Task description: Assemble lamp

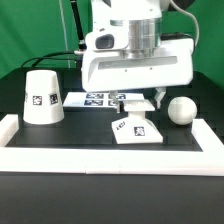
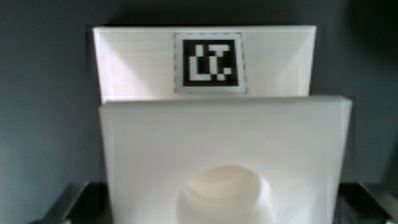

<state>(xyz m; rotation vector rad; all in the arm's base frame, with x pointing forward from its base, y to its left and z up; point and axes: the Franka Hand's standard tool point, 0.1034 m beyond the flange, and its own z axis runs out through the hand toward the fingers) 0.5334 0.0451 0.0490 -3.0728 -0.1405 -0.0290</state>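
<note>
My gripper needs to bring the lamp base to the white rim's corner (image 1: 203, 152) before letting go, as the base sits on the black table, short of that corner.
The white lamp base (image 1: 133, 129) stands on the black table in front of the arm, tags on its faces. My gripper (image 1: 136, 104) reaches down onto its top plate. In the wrist view the base (image 2: 210, 100) fills the frame, showing one tag and a round socket. The dark fingers (image 2: 71, 203) press against its two side edges, so the gripper (image 2: 221, 208) is shut on the base. The cone shade (image 1: 42, 97) stands at the exterior view's left. The ball bulb (image 1: 181, 110) rests at the exterior view's right. Neither touches the gripper.
The marker board (image 1: 92, 99) lies flat behind the base, between the shade and the arm. A raised white rim (image 1: 110, 160) frames the table along the front and both sides.
</note>
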